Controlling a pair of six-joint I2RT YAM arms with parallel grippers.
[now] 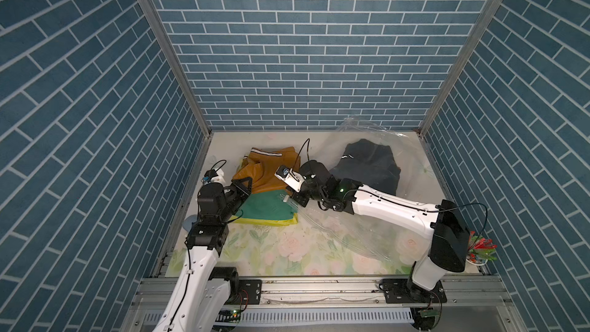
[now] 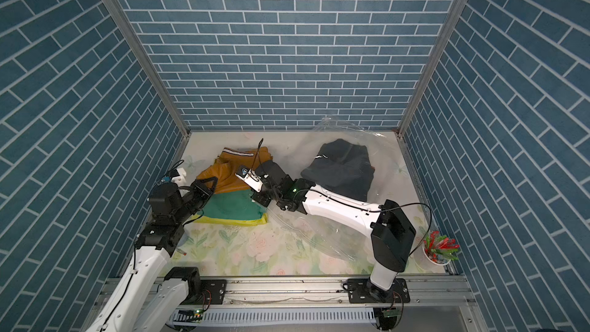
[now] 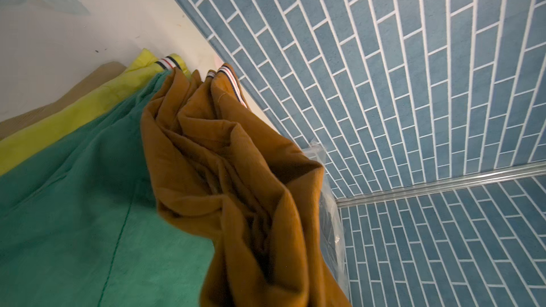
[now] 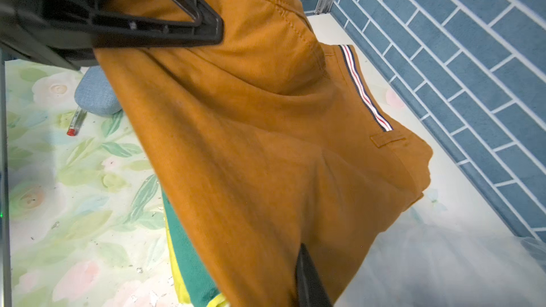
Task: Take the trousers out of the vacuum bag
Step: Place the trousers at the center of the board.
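The front part of the green trousers lies bare, and the mustard-brown trousers (image 1: 265, 172) would drop bunched and short if I opened now. My left gripper needs to keep holding the mustard-brown trousers, lower about 6 cm and move about 2 cm back toward my base first, and only then let go.
Mustard-brown trousers (image 1: 265, 172) with a striped waistband lie bunched at the back left, partly lifted between my two grippers. My left gripper (image 1: 246, 183) is shut on one fold; the cloth hides its fingers in the left wrist view. My right gripper (image 1: 296, 198) is shut on the other side, with one black finger (image 4: 308, 279) showing against the cloth. Green trousers (image 1: 268, 207) lie on lime-yellow ones (image 1: 281, 222) below them. Black trousers (image 1: 367, 167) sit inside the see-through vacuum bag (image 1: 351, 234), which spreads under my right arm.
A grey-blue oval case (image 4: 94, 95) and a red-capped pen (image 4: 75, 122) lie by the left arm. A white pot with a red-and-green plant (image 2: 439, 249) stands at the front right corner. Blue brick walls (image 1: 303, 59) close in three sides of the floral table (image 1: 281, 260).
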